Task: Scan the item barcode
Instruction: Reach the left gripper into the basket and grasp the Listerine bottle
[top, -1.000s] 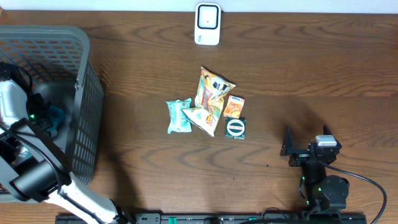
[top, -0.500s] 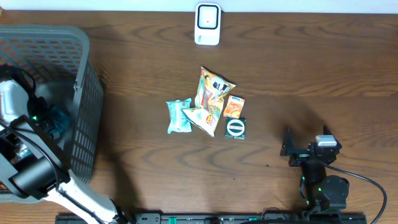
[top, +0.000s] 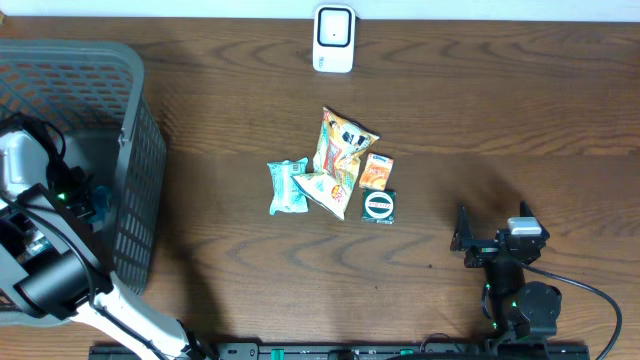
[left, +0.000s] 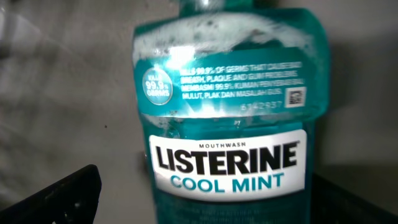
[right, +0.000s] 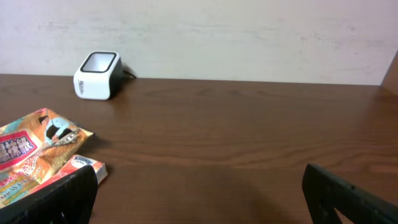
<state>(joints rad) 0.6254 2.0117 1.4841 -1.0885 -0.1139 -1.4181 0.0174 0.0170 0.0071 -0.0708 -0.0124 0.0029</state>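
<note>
My left gripper reaches the Listerine bottle and grabs its opposite sides next, leaving the bottle's broad sides uncovered to scan the barcode.
A teal Listerine mouthwash bottle (left: 227, 124) fills the left wrist view, lying on the grey basket floor with its label facing the camera. My left gripper (left: 211, 202) is open, reaching down inside the basket (top: 135, 150). The bottle lies between its jaws, and the left finger (left: 59, 199) stands apart from the bottle's side. From overhead only a bit of teal bottle (top: 97, 203) shows beside the left gripper (top: 75, 195). The white barcode scanner (top: 334, 38) stands at the table's far edge. My right gripper (top: 492, 230) rests open and empty near the front right.
A pile of goods lies mid-table: a chip bag (top: 342, 150), a teal packet (top: 288, 186), an orange box (top: 377, 171) and a dark green pack (top: 379, 206). In the right wrist view the scanner (right: 96, 76) and chip bag (right: 37, 146) sit far left.
My left wrist has shifted slightly toward the near side inside the basket. The right arm and the pile have not moved.
</note>
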